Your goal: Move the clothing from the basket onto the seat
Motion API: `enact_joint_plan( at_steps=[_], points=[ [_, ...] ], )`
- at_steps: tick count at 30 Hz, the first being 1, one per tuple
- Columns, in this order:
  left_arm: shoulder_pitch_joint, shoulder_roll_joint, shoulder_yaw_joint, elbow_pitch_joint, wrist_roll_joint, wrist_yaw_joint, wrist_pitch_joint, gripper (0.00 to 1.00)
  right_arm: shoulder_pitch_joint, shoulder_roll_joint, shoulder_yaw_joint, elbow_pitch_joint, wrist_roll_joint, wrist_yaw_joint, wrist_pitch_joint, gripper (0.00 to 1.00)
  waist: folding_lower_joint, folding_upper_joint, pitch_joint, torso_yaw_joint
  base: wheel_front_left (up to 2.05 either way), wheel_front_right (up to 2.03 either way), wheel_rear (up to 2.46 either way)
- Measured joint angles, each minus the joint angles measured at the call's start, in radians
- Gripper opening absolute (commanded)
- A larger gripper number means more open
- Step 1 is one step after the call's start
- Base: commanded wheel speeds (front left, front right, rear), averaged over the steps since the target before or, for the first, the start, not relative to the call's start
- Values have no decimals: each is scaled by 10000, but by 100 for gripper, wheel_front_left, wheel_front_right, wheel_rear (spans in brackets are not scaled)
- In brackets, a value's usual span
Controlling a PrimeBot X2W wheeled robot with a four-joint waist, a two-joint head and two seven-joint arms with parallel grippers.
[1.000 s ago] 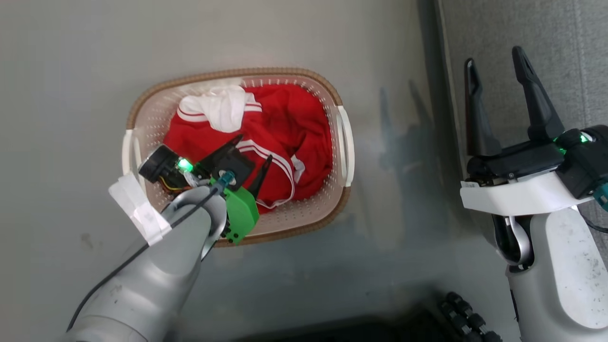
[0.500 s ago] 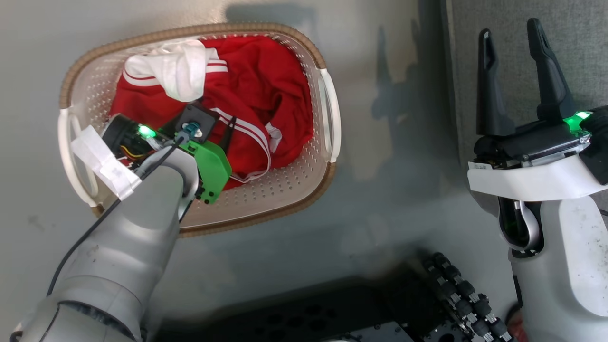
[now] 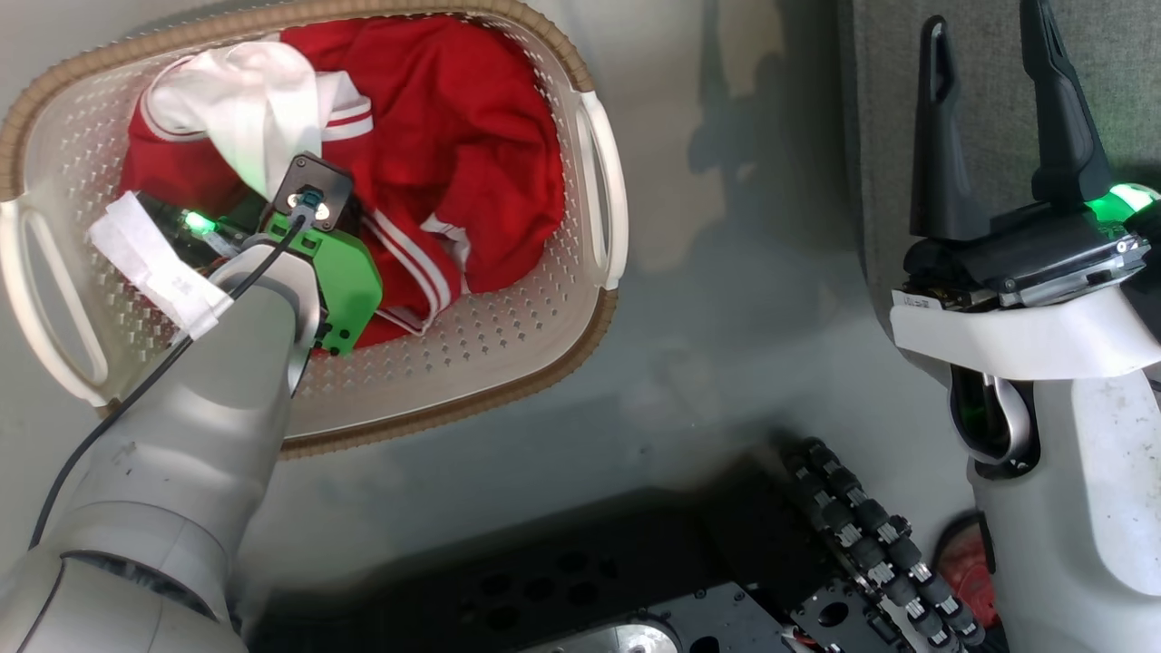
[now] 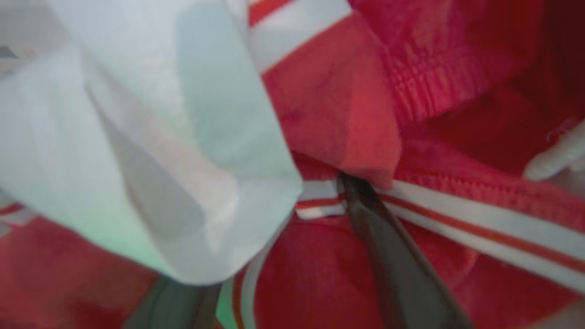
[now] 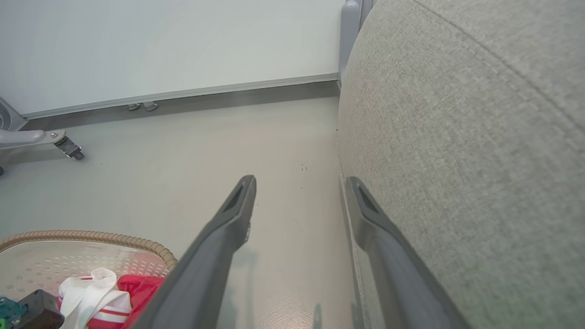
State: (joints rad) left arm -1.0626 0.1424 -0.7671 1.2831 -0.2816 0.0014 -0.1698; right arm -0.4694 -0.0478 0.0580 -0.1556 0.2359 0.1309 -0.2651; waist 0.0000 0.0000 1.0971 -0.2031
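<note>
The jersey's striped trim is bunched up while its red body lies slack in the basket, so my left gripper will grab the striped trim fold (image 4: 322,203) next.
The red jersey (image 3: 472,136) with white trim lies crumpled in the cream basket (image 3: 544,363) at the upper left of the head view. My left arm reaches down into the basket, its wrist (image 3: 313,195) covering the fingers. In the left wrist view my left gripper (image 4: 301,192) is open, pushed into the jersey (image 4: 329,109). One finger (image 4: 379,246) lies across a white stripe and the other is under a white fold. My right gripper (image 3: 984,27) hangs open and empty at the edge of the grey seat (image 3: 1116,73). The seat (image 5: 457,137) is right beside that gripper (image 5: 299,180).
The basket stands on a pale grey floor (image 3: 744,299), left of the seat. My black base (image 3: 544,589) and a cable chain (image 3: 862,535) lie along the bottom of the head view. A white board on a wheeled (image 5: 59,141) stand stands beyond.
The head camera has dropped closer, so the basket looks larger and further up-left. My left gripper has gone deeper into the jersey, its fingers now hidden under the wrist. The right gripper stays open.
</note>
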Motion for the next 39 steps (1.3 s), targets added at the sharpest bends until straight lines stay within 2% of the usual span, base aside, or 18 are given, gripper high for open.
enact_joint_plan(
  at_steps=[1, 2, 3, 14, 25, 30, 39],
  points=[
    [-12, 29, -2, 10, 0, 82, 29, 24, -15, 0, 4, -8, 8, 0, -2, 100, 0, 0, 36, -34, 0, 0, 0],
    [-30, 38, -6, 15, 0, 113, 54, 7, -34, 4, 8, -8, 10, 0, -6, 100, 0, -1, 61, -59, 0, 0, 0],
    [-43, 40, -17, 17, 0, 159, 63, 0, -49, 12, 12, -10, 10, 0, -8, 100, 0, 0, 82, -82, 0, 0, 0],
    [-10, 94, -140, 50, -86, 161, -69, 0, -113, 21, 109, 244, 111, 2, 6, 100, 0, 0, -226, -75, 0, 0, 0],
    [1063, 90, -207, -138, -272, -111, -876, 0, 93, -6, -81, 493, 27, 6, 8, 100, 0, 0, -1570, 68, 0, 0, 0],
    [1821, 82, -58, -1081, -384, -100, -913, 0, 489, -2, -107, 665, -174, 6, 8, 100, 0, 0, -2439, 233, 0, 0, 0],
    [3777, 159, 623, -3319, -451, 276, -926, 0, 1418, 0, 33, 1051, -393, 6, 8, 100, 0, 0, -4383, 586, 0, 0, 0]
  ],
)
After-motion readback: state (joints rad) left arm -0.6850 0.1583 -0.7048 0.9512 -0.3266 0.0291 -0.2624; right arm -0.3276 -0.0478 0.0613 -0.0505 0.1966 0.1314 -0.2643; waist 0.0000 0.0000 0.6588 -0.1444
